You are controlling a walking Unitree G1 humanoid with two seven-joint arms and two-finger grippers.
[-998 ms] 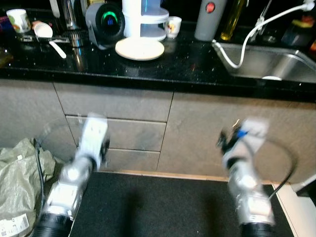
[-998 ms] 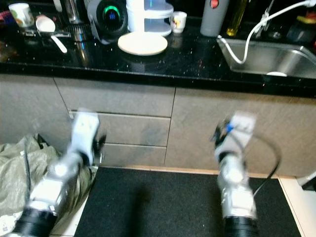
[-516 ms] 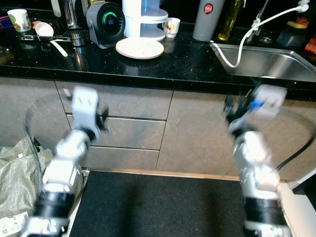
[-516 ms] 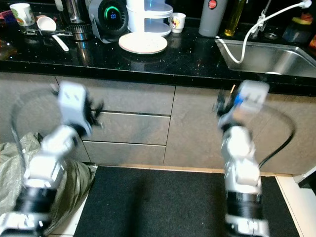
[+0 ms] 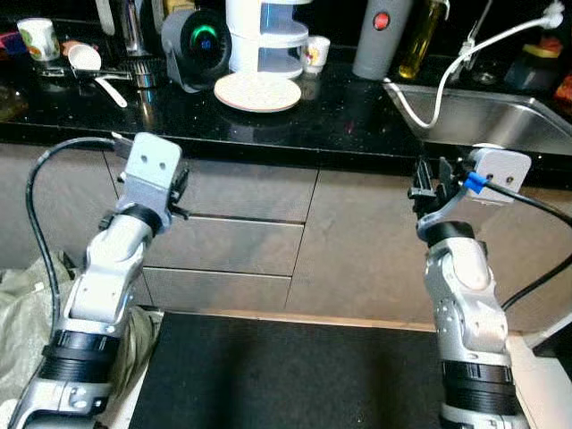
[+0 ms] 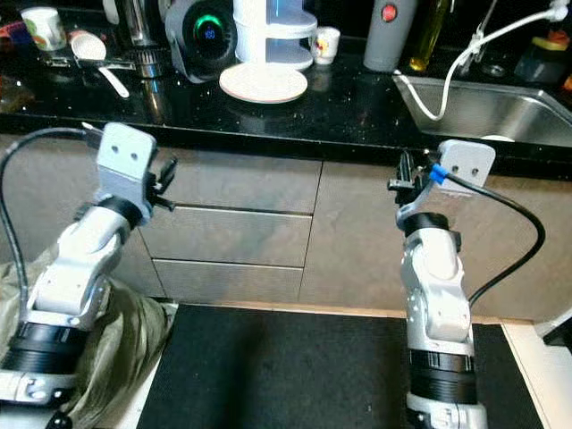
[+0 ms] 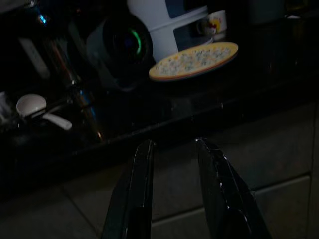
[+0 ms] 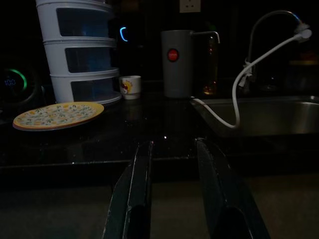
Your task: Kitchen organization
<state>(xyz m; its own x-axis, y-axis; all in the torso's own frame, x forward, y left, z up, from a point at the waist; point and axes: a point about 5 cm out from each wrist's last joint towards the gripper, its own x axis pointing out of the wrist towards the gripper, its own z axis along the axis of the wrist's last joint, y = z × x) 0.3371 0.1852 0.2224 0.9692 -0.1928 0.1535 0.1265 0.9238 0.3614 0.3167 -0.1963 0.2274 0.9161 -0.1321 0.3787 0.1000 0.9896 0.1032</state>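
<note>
The white plate's broad round side is wider than the open fingers, so my left gripper will next pick up the plate by its thin rim (image 5: 227,105) (image 7: 155,75).
A patterned plate (image 5: 257,91) lies on the black counter (image 5: 340,121), in front of a white stacked container (image 5: 261,36). A small cup (image 5: 315,52), a grey jug (image 5: 382,36) and an oil bottle (image 5: 420,40) stand behind it. My left gripper (image 7: 174,149) is open with nothing in it, raised before the counter's front edge, with the plate beyond it. My right gripper (image 8: 172,149) is also open and holds nothing, level with the counter's edge near the sink (image 5: 487,112).
A round black device with a green ring (image 5: 198,37), a white spoon (image 5: 89,63) and a mug (image 5: 37,37) stand at the counter's left. Grey drawers (image 5: 232,241) lie below. A crumpled bag (image 5: 27,304) and a black mat (image 5: 286,375) are on the floor.
Both arms have risen from low in front of the drawers up to the height of the counter's edge. The things on the counter have not moved.
</note>
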